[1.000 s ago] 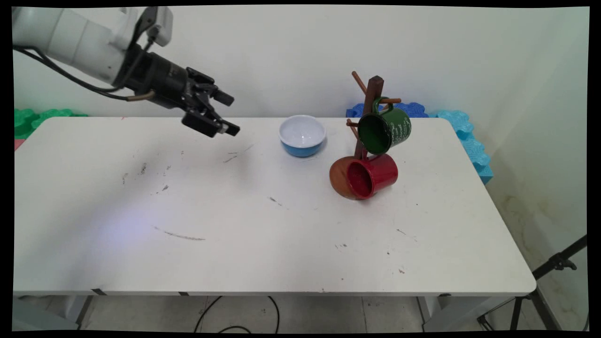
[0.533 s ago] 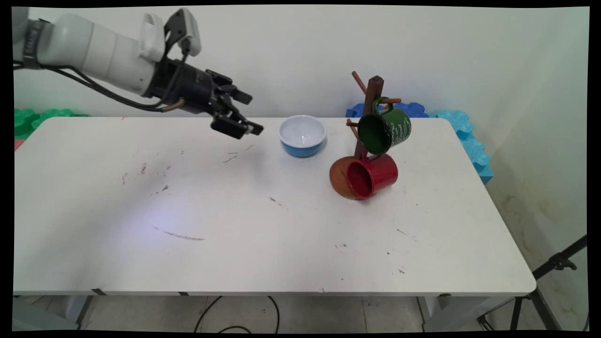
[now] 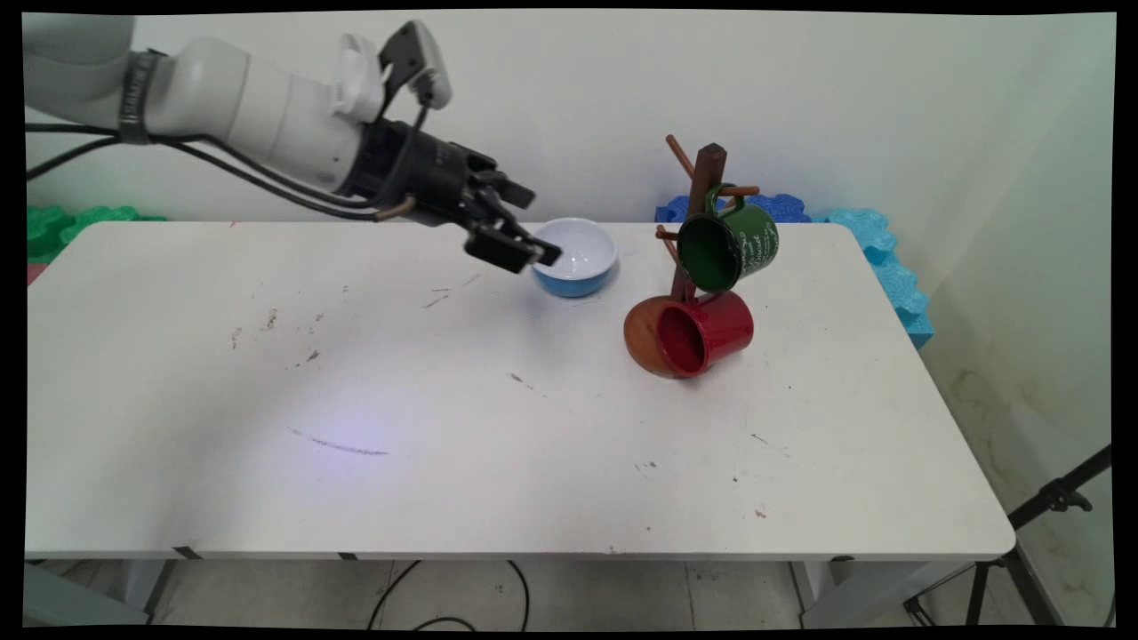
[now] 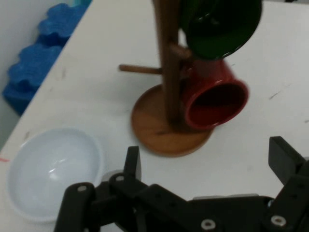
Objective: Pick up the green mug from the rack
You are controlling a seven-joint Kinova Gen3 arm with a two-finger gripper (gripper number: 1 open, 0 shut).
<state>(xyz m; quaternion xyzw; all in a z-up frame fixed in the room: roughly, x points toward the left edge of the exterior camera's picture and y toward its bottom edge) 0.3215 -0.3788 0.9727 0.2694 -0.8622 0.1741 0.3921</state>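
The robot's gripper will next lift the green mug off the mug's wooden peg [image 3: 747,191], so it will grab the mug by its rim.
My gripper [image 3: 538,224] hangs open and empty above the table's far side, just left of a bowl [image 3: 582,256] that is white inside and blue outside. Its lower finger overlaps the bowl's left rim in the main view. To the right stands a wooden mug tree [image 3: 704,191] with a green mug [image 3: 731,244] hung on a peg and a red mug [image 3: 709,331] lower down, over the round base. In the hand view the gripper [image 4: 207,162] has the bowl [image 4: 50,169] at lower left, the mug tree [image 4: 166,72], the red mug [image 4: 215,99] and the green mug [image 4: 222,24] ahead.
Blue foam mats [image 3: 885,258] lie behind the table's far right corner and green foam [image 3: 62,227] at the far left. A black tripod [image 3: 1049,507] stands off the right end. The white table [image 3: 533,462] bears scuff marks.
The arm has swung to the right along the table's far side, bringing the open gripper from mid-left up to the bowl's left rim. Bowl, mugs and tree have not moved.
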